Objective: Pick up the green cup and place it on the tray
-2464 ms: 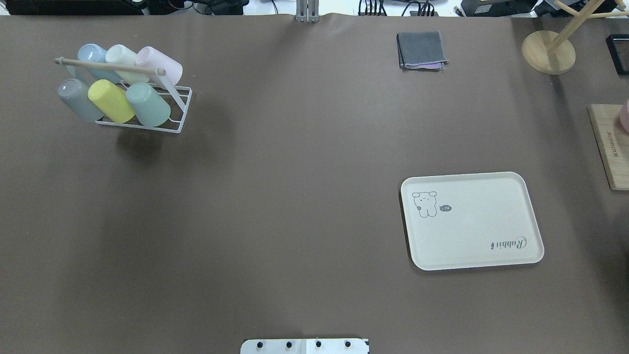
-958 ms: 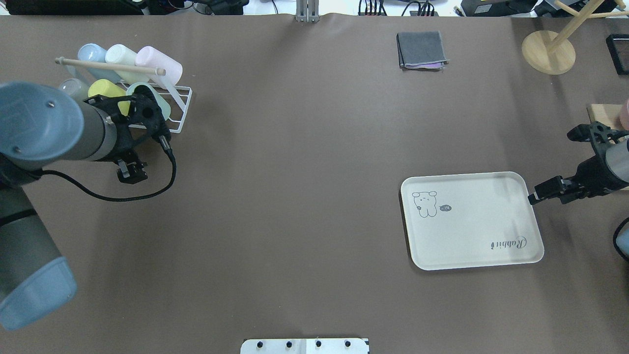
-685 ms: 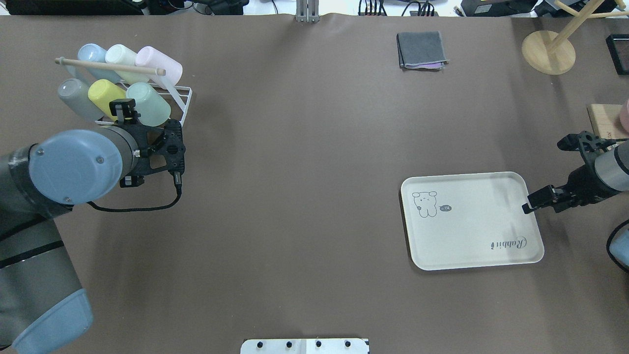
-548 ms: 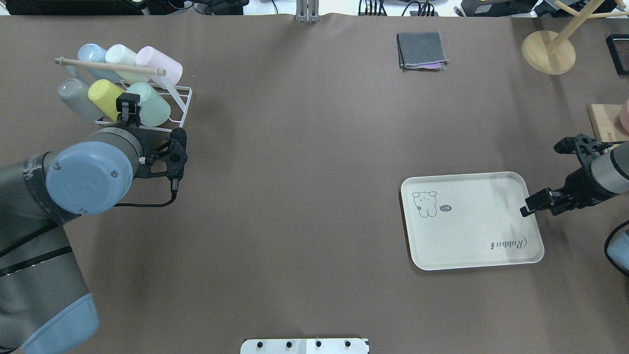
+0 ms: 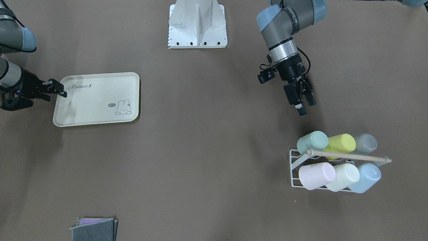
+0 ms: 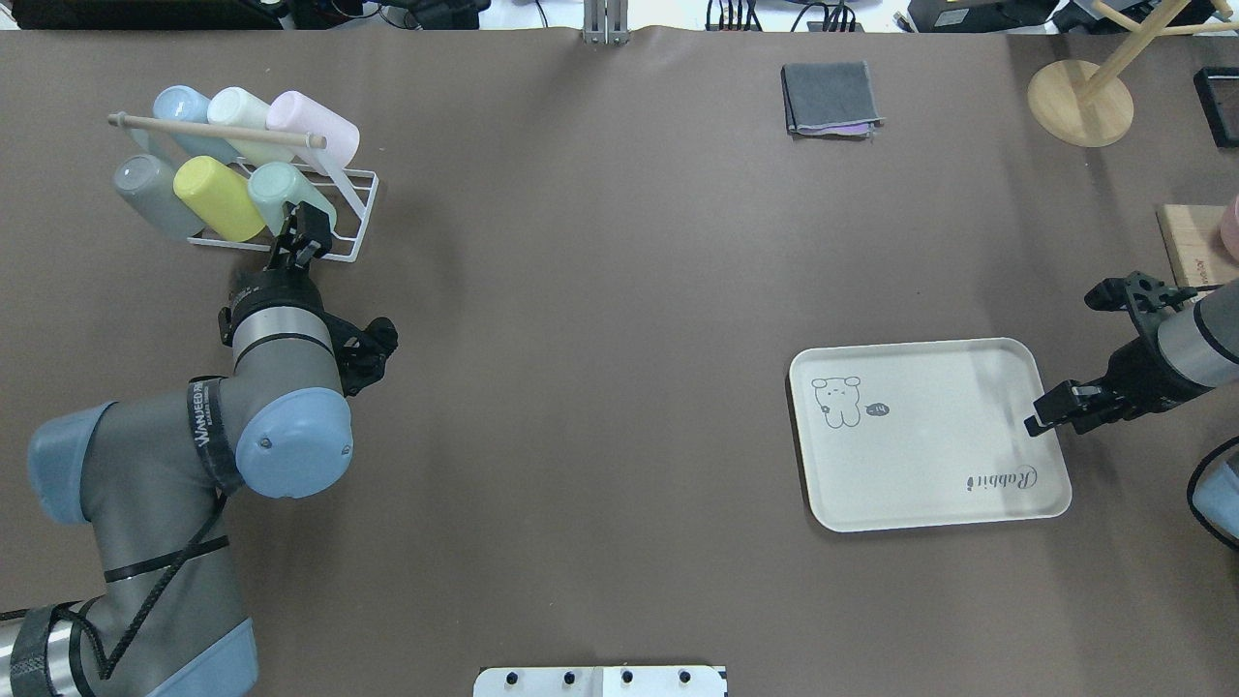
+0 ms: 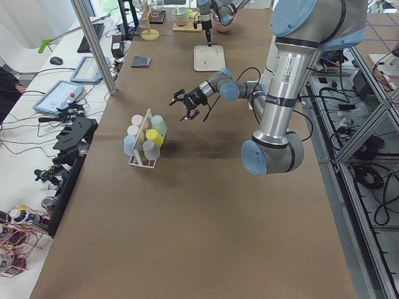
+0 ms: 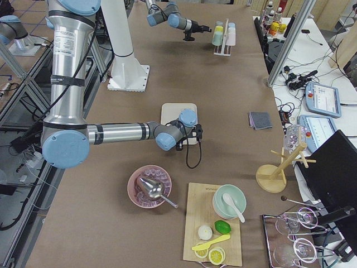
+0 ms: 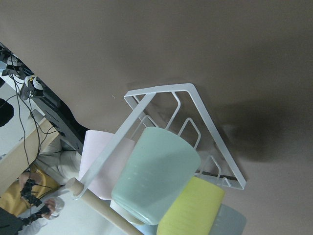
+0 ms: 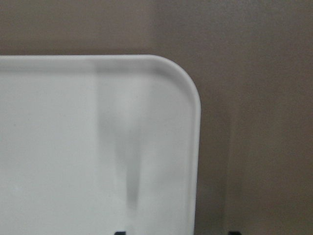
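Next, my right gripper grabs the tray by its thin short-side rim (image 5: 59, 100) (image 10: 195, 161), since the tray spreads far wider than the gripper opens.
The green cup (image 6: 273, 184) lies tilted in a white wire rack (image 6: 353, 208) at the far left, in the near row next to a yellow cup (image 6: 215, 196). It also shows in the front view (image 5: 312, 141) and in the lower middle of the left wrist view (image 9: 156, 178). My left gripper (image 6: 305, 223) is open and empty, pointing at the cup from the near side and apart from it (image 5: 302, 106). The cream tray (image 6: 929, 436) with "Rabbit" print lies on the right. My right gripper (image 6: 1050, 411) is open and empty over the tray's right rim (image 10: 195, 127).
The rack also holds grey (image 6: 150, 194), blue (image 6: 179, 102), cream (image 6: 237, 111) and pink (image 6: 310, 121) cups under a wooden rod (image 6: 213, 131). A folded grey cloth (image 6: 831, 97) lies far centre. A wooden stand (image 6: 1079, 102) and a cutting board (image 6: 1195, 252) are at the far right.
My left arm has come in from the left and turned, so its gripper now points at the green cup. My right gripper has come in from the right and down to the tray's right rim.
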